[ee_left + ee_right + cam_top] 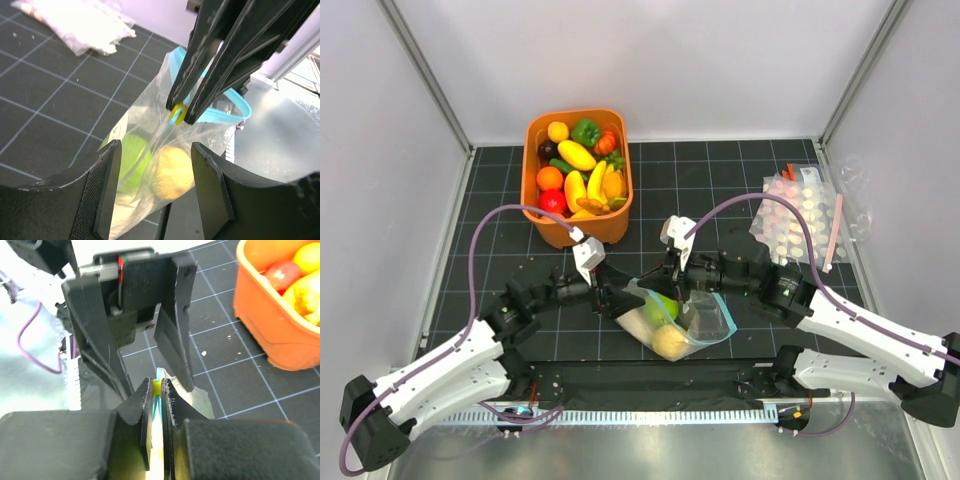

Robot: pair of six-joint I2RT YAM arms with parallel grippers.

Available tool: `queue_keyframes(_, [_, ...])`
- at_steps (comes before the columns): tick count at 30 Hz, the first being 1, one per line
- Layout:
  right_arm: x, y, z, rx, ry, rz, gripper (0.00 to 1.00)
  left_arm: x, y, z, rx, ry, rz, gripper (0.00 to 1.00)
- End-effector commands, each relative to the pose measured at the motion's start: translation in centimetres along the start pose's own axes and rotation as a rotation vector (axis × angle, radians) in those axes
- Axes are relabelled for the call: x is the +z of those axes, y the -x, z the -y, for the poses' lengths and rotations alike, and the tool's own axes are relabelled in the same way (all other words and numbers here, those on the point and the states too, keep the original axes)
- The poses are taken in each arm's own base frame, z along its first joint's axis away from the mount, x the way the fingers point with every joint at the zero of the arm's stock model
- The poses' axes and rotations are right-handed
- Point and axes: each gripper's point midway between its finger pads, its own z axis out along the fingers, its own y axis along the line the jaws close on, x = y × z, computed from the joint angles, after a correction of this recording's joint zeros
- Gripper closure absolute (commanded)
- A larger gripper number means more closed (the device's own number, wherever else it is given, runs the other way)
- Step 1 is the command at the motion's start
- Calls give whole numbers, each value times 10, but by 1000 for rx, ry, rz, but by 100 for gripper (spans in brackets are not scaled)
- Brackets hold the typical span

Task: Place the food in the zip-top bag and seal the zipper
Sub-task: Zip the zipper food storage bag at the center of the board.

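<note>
The yellow slider is just beside the bag's teal zipper end (173, 119). My left gripper needs to grab that end next and leave the slider free to seal the zipper.
The clear zip-top bag (705, 322) lies at the middle of the mat's front edge with a green apple (662, 305) and a yellow lemon (668, 342) inside. My right gripper (157, 385) is shut on the small yellow slider (157, 388) of the teal zipper (235, 109), at the bag's upper edge. In the left wrist view the right fingers (200, 80) pinch that slider (177, 114). My left gripper (156, 150) is open at the bag's left end. The apple (131, 155) and lemon (172, 172) show through the plastic between its pads.
An orange basket (532, 190) with several toy fruits and vegetables stands at the back left; it also shows in the right wrist view (260, 330). Crinkled pink-dotted packs (800, 220) lie at the back right. A metal ledge runs along the near edge.
</note>
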Motion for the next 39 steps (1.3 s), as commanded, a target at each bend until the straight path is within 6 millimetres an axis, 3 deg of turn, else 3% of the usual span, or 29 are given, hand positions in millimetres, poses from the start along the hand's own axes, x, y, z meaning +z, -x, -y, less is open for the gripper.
queue_keyframes(1, [-9, 17, -17, -18, 78, 42, 99, -4, 31, 17, 74, -61, 102, 39])
queue_keyframes(5, [-10, 16, -22, -19, 110, 33, 99, -11, 38, 25, 99, -85, 142, 44])
queue_keyframes(10, [-11, 16, -25, -19, 127, 30, 99, -13, 40, 28, 114, -95, 160, 59])
queue_keyframes(15, [-10, 16, -24, -14, 119, 31, 99, -7, 33, 30, 99, -123, 118, 57])
queue_keyframes(19, [-12, 18, -22, -15, 101, 45, 99, -2, 28, 31, 86, -140, 85, 48])
queue_keyframes(23, [-16, 21, -21, -18, 89, 64, 99, 0, 26, 30, 78, -138, 67, 48])
queue_keyframes(24, [-17, 22, -20, -19, 87, 66, 99, 0, 26, 29, 80, -135, 67, 48])
queue_keyframes(29, [-14, 18, -21, -15, 94, 52, 99, -5, 31, 27, 96, -105, 97, 70])
queue_keyframes(32, [-11, 16, -22, -14, 104, 40, 99, -8, 35, 28, 108, -103, 126, 68])
queue_keyframes(34, [-10, 16, -22, -11, 106, 36, 99, -9, 35, 29, 108, -104, 132, 56])
queue_keyframes(36, [-8, 14, -22, -9, 108, 28, 99, -10, 36, 29, 109, -105, 136, 53])
queue_keyframes(39, [-9, 15, -22, -10, 110, 31, 99, -8, 35, 28, 104, -103, 128, 62])
